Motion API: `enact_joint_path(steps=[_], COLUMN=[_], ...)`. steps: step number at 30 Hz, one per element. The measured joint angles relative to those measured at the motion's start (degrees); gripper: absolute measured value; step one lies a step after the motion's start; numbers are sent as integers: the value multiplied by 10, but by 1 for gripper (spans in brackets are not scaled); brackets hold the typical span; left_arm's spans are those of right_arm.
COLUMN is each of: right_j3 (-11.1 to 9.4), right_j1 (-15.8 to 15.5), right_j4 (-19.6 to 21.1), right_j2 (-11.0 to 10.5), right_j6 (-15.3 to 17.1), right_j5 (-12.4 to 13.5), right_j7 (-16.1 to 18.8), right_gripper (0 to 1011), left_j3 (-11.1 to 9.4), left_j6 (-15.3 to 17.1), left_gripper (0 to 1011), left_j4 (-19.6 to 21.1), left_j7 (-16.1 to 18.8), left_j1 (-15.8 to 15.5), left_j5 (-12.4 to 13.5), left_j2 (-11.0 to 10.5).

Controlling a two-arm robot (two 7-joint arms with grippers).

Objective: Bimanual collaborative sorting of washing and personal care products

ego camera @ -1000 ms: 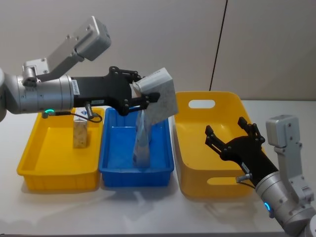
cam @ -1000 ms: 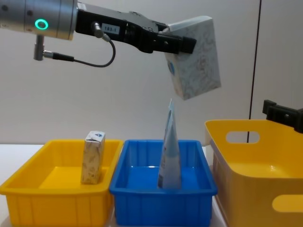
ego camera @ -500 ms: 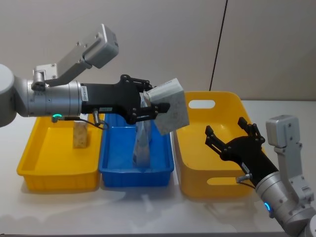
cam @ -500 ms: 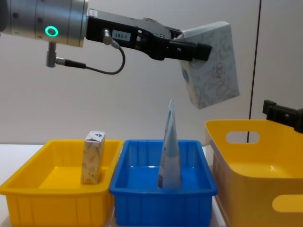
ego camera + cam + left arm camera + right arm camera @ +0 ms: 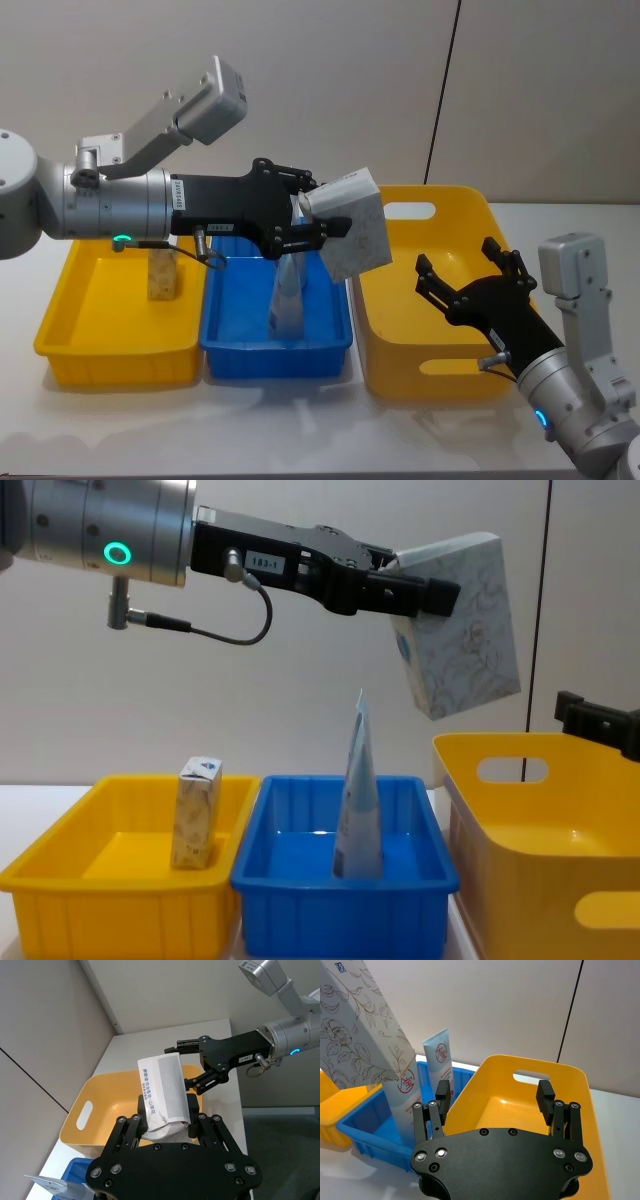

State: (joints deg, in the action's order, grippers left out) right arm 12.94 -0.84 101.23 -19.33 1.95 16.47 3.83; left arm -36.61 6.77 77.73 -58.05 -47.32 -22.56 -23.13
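Observation:
My left gripper's fingers are already covering one end of the soap box, so my right gripper needs to grab the soap box by its bare end (image 5: 373, 238) (image 5: 488, 660) next.
My left gripper (image 5: 312, 208) is shut on a pale marbled box (image 5: 352, 225) with a blue diamond mark and holds it tilted in the air. The box (image 5: 465, 630) hangs over the gap between the blue bin (image 5: 225, 350) and the large yellow bin (image 5: 400, 375). A light blue tube (image 5: 288, 295) stands upright in the blue bin, below and left of the box. My right gripper (image 5: 462, 262) hovers open over the large yellow bin, and nothing is between its fingers (image 5: 442, 1091). In the left wrist view the box (image 5: 165, 1092) juts out beyond my left gripper (image 5: 165, 1130).
A small beige carton (image 5: 162, 272) stands upright in the left yellow bin (image 5: 60, 330). The three bins sit side by side on a white table (image 5: 300, 420), against a plain wall. The large yellow bin holds nothing that I can see.
My left arm has carried the marbled box to the right and slightly lower, from over the blue bin toward the large yellow bin. The right gripper has stayed in place.

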Motion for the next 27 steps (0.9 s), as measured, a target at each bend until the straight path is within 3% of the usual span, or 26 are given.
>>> enact_joint_path(steps=[13, 27], right_j3=[-1, -9], right_j1=[2, 27], right_j4=[0, 0], right_j2=[-2, -31], right_j6=[0, 0], right_j5=[3, 42], right_j7=[9, 93], right_gripper=[1002, 1002], left_j3=[-2, -3], left_j6=[-2, -3], left_gripper=[403, 403], left_j4=[-3, -4], left_j7=[-4, -6], left_j1=[-1, -2], left_j5=[-2, -3], left_j2=[1, 2])
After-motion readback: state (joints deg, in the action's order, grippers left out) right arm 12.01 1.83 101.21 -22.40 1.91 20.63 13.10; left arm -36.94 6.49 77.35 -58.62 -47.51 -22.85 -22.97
